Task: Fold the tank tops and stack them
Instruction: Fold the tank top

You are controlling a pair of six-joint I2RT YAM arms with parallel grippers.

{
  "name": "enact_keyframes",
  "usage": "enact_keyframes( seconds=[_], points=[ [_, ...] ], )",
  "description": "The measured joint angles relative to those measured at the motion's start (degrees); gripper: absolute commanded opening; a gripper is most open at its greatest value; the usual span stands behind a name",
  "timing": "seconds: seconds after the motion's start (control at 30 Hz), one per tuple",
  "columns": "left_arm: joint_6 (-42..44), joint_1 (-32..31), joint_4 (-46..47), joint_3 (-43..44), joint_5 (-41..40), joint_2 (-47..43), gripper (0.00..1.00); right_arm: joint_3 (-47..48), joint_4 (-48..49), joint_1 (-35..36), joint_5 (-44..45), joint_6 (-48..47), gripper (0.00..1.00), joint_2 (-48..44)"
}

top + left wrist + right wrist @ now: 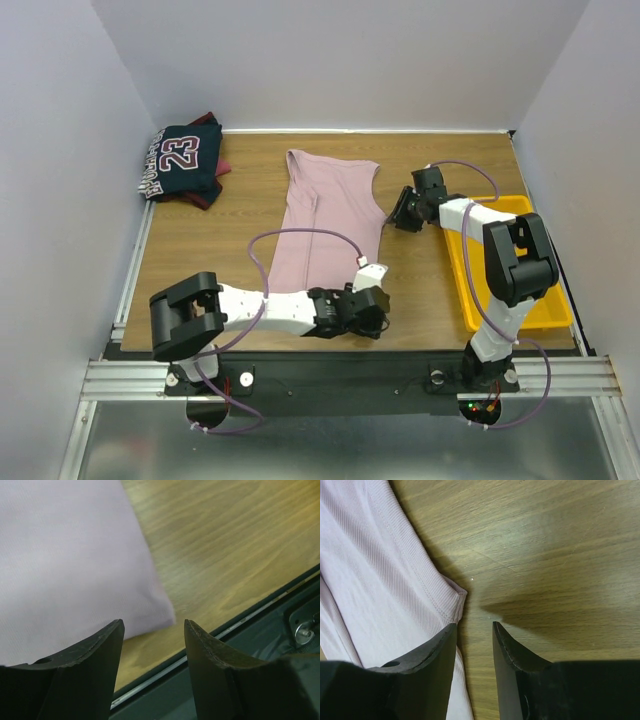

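The dusty pink tank top needs to be folded lengthwise. My left gripper needs to pick up its near hem corner on the yellow-tray side next.
The dusty pink tank top (325,215) lies flat and lengthwise in the middle of the table. The navy "23" tank top (180,160) lies bunched at the far left on a maroon one (216,192). My left gripper (378,318) is open and empty, low over the table just past the pink top's near right corner (165,615). My right gripper (397,219) is open and empty, low beside the pink top's right armhole edge (451,600); its left finger (427,655) overlaps the cloth edge.
A yellow plastic tray (545,310) sits at the right under my right arm. The table's near edge and metal rail (240,625) lie right below my left gripper. White walls close in the back and sides.
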Motion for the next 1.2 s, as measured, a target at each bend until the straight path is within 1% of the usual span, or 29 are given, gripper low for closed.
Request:
enact_keyframes(
  seconds=[0.13, 0.4, 0.47, 0.6, 0.77, 0.87, 0.9, 1.0, 1.03, 1.07, 1.13, 1.2],
  points=[
    [-0.1, -2.5, -2.4, 4.2, -2.2, 2.8, 0.63, 0.0, 0.1, 0.0, 0.0, 0.0, 0.41, 0.0],
    [-0.1, -3.3, -5.4, 8.6, -5.0, 6.8, 0.59, 0.0, 0.3, 0.0, -0.1, 0.0, 0.41, 0.0],
    [-0.1, -3.4, -6.2, 9.1, -5.6, 8.2, 0.57, 0.0, 0.5, 0.0, -0.2, 0.2, 0.41, 0.0],
    [-0.1, -4.5, -7.9, 10.8, -6.4, 11.0, 0.50, 0.0, 1.0, 0.0, -0.4, 0.2, 0.41, 0.0],
    [-0.2, -5.9, -8.9, 12.6, -7.0, 13.1, 0.37, 0.0, 1.3, 0.0, -0.4, 0.2, 0.41, -0.3],
    [-0.4, -6.1, -9.6, 12.7, -7.6, 13.1, 0.26, 0.0, 1.4, 0.0, -0.5, 0.2, 0.41, -0.5],
    [-0.6, -6.1, -9.9, 12.7, -7.9, 13.1, 0.20, -0.4, 1.7, 0.0, -0.5, 0.2, 0.41, -0.7],
    [-1.2, -6.1, -10.3, 12.7, -8.6, 13.1, 0.11, -1.2, 1.9, 0.3, -0.6, 0.2, 0.41, -0.9],
    [-1.5, -6.1, -10.4, 12.7, -8.9, 13.1, 0.09, -1.6, 2.0, 0.4, -0.6, 0.3, 0.41, -0.9],
    [-1.6, -6.1, -10.5, 12.7, -9.1, 13.1, 0.04, -1.8, 2.1, 0.5, -0.6, 0.3, 0.41, -0.9],
    [-2.2, -6.1, -10.4, 12.4, -9.4, 13.0, 0.00, -1.8, 2.1, 1.0, -0.6, 0.4, 0.41, -0.9],
    [-2.6, -6.1, -10.1, 11.6, -9.5, 12.7, 0.00, -1.8, 2.3, 1.7, -0.5, 0.4, 0.41, -0.9]
  ],
)
